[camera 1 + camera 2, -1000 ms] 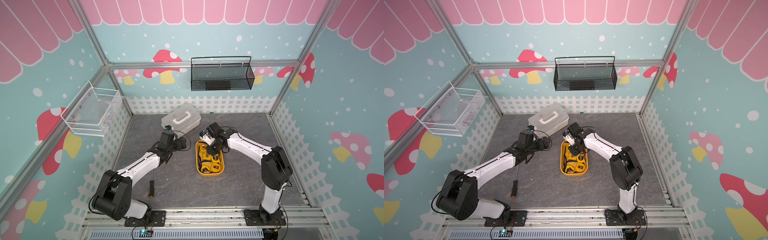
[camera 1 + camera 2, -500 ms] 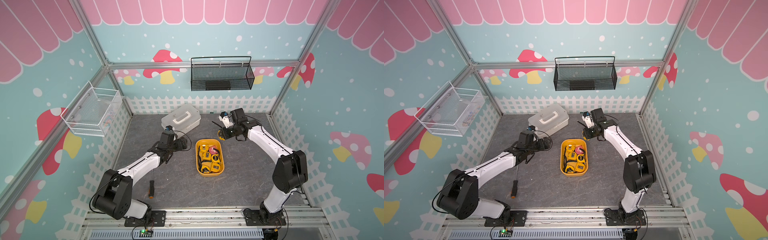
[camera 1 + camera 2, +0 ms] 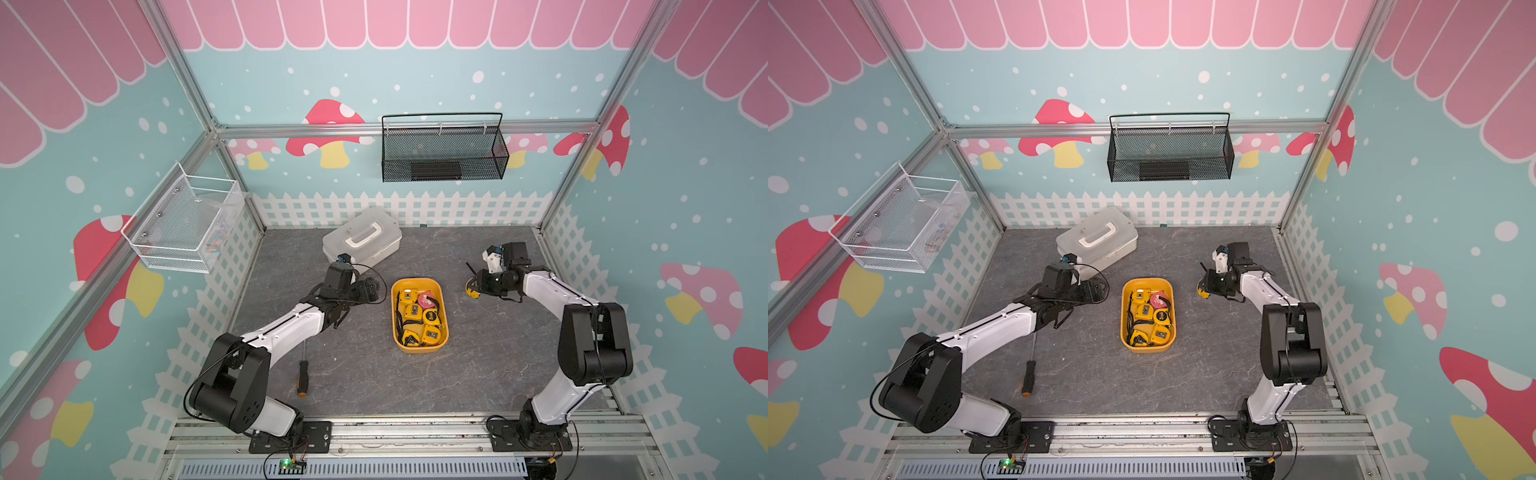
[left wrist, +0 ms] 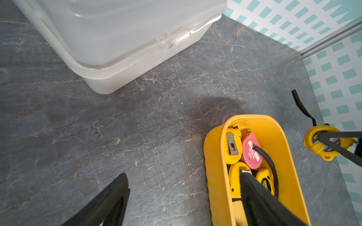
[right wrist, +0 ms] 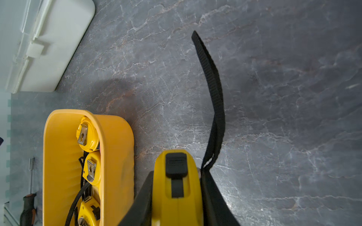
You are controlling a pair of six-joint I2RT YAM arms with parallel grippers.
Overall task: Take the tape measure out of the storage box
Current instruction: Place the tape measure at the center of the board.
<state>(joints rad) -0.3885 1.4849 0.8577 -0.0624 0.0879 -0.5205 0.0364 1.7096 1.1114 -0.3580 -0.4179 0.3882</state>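
Observation:
The yellow tape measure is hanging above the floor and would fall beside the box [image 3: 422, 350] if I opened now. My right gripper needs to lower it onto the floor.
The yellow-orange storage box [image 3: 422, 350] [image 3: 1148, 349] lies mid-floor, holding several yellow tape measures and a pink one [image 4: 250, 154]. My right gripper [image 3: 473, 286] [image 5: 177, 173] is shut on a yellow tape measure [image 3: 471, 291] [image 5: 159, 191], low over the floor just right of the box and outside it. Its black strap [image 5: 213, 88] sticks out ahead. My left gripper [image 3: 374, 291] [image 4: 182, 174] stands open and empty at the box's left side. In the left wrist view one of its fingers [image 4: 254, 195] overlaps the box wall [image 4: 215, 166].
A white lidded case [image 3: 361, 241] sits behind the left gripper. A screwdriver [image 3: 302, 374] lies on the floor by the left arm. A black wire basket [image 3: 444, 153] hangs on the back wall and a white mesh basket [image 3: 183, 224] on the left wall.
My right gripper has come up out of the storage box with a yellow tape measure and swung right, away from the box. The left arm has stayed put.

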